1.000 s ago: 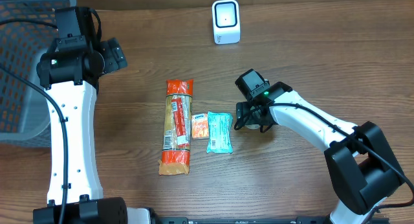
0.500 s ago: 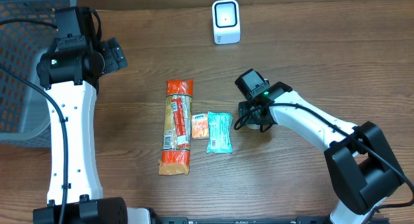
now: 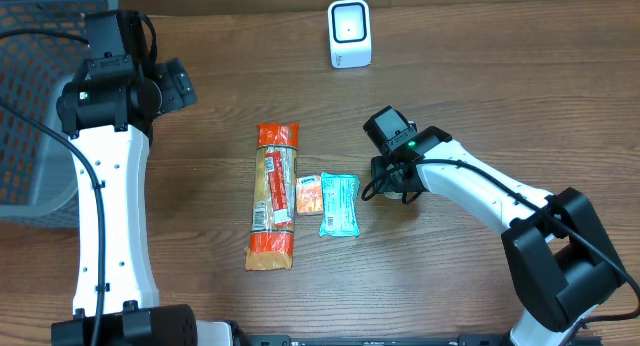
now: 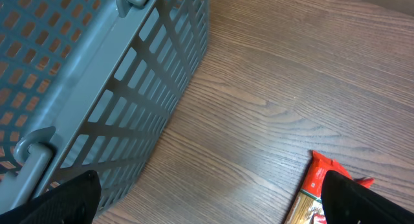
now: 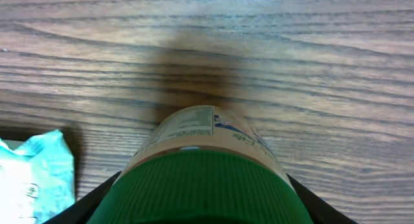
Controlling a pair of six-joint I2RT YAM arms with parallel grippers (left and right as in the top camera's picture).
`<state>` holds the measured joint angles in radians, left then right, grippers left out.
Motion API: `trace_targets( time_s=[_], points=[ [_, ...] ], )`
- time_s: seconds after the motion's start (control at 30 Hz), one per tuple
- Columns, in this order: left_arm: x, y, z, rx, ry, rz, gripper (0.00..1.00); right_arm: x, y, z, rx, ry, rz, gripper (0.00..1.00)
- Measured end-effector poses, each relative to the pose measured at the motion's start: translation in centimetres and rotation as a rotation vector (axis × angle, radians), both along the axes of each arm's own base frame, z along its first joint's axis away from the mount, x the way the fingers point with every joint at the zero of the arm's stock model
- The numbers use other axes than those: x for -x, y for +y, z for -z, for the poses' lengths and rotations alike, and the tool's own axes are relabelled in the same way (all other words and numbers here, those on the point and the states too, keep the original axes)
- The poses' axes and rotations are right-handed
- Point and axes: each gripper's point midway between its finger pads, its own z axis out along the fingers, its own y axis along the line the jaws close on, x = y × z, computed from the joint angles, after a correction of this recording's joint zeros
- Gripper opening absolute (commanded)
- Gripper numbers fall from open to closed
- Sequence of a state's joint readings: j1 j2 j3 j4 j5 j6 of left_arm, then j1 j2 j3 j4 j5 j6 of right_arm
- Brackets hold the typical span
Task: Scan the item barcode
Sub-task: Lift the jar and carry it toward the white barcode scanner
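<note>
The jar would come up off the table if I lifted my right gripper now. My right gripper's fingers are pressed shut on both sides of the jar's green lid (image 5: pixel 200 179).
In the right wrist view a jar with a ribbed green lid (image 5: pixel 200 179) and a pale printed label fills the bottom. My right gripper (image 5: pixel 200 208) is shut on it, one black finger pressing each side of the lid. From overhead the right gripper (image 3: pixel 388 181) hides the jar. The white barcode scanner (image 3: pixel 349 33) stands at the table's far edge, well apart from the jar. My left gripper (image 3: pixel 176 84) hangs open at the upper left with nothing between its fingers (image 4: pixel 71 198).
Left of the jar lie a teal packet (image 3: pixel 339 204), a small orange packet (image 3: pixel 309 194) and a long red-ended pasta packet (image 3: pixel 273 196). A grey slatted basket (image 3: pixel 30 106) fills the left edge, close beside the left gripper (image 4: pixel 210 201).
The right gripper's fingers have drawn in against the jar's lid. The left arm has not moved.
</note>
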<state>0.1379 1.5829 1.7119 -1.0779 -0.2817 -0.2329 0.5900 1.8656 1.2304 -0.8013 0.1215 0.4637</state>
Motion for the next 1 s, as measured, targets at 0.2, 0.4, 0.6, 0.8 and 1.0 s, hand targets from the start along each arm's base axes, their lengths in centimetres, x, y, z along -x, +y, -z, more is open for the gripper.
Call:
trace_targets(
  time_s=[0.2, 0.4, 0.6, 0.8, 1.0],
  points=[
    [0.0, 0.0, 0.0, 0.0, 0.0, 0.0, 1.0, 0.9, -0.9, -0.9, 0.057, 0.052, -0.014, 0.36],
    [0.0, 0.0, 0.0, 0.0, 0.0, 0.0, 1.0, -0.7, 0.1, -4.1, 0.032, 0.006, -0.035, 0.34],
    [0.0, 0.0, 0.0, 0.0, 0.0, 0.0, 1.0, -0.7, 1.2, -7.0, -0.048, -0.025, -0.096, 0.36],
    [0.0, 0.0, 0.0, 0.0, 0.0, 0.0, 1.0, -0.1, 0.5, -7.5, -0.123, 0.04, -0.084, 0.36],
    [0.0, 0.0, 0.0, 0.0, 0.0, 0.0, 1.0, -1.3, -0.3, -9.5, -0.192, 0.051, -0.052, 0.37]
  ],
)
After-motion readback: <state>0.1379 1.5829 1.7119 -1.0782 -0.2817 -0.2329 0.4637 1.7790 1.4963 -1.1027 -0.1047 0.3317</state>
